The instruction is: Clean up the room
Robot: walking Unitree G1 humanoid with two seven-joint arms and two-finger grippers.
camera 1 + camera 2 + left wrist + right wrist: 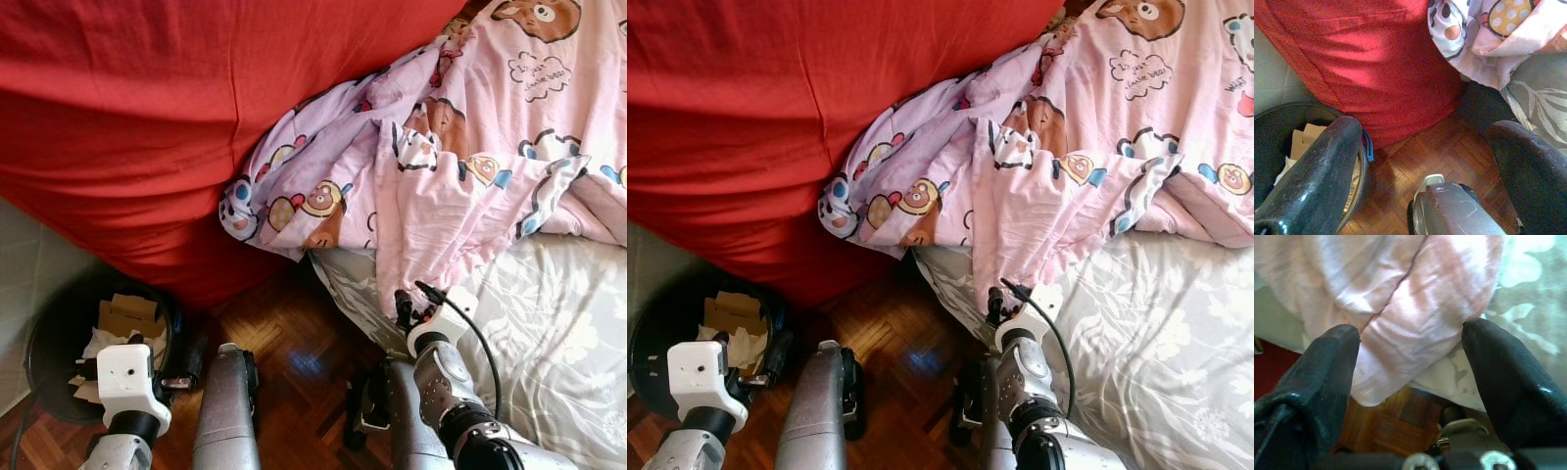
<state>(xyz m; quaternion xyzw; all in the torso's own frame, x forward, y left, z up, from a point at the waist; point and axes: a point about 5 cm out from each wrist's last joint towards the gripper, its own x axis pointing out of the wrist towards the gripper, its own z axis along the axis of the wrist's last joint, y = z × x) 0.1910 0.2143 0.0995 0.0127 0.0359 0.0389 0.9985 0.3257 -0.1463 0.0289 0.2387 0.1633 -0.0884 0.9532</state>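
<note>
I will next grab the pink blanket by its hanging lower corner (397, 284) with my right gripper, to tidy the bed (549, 323) for the room clean-up.
A pink cartoon-print blanket (460, 147) lies bunched on the bed, and one corner (1400, 328) hangs over the bed's edge. My right gripper (1410, 338) is open just below that corner, one black finger (1327, 367) on each side of it, close to the cloth. In the left eye view the right gripper (404, 308) is at the bed's edge under the blanket's hem. My left gripper (1425, 137) is open and holds nothing, low over the wooden floor (1449, 147) beside a black waste bin (49, 333).
A large red cushion or cover (157, 117) takes up the left and back. The bin holds cardboard and crumpled paper (122, 323). A grey floral sheet (558, 333) covers the mattress on the right. My silver legs (225, 411) stand on the parquet between bin and bed.
</note>
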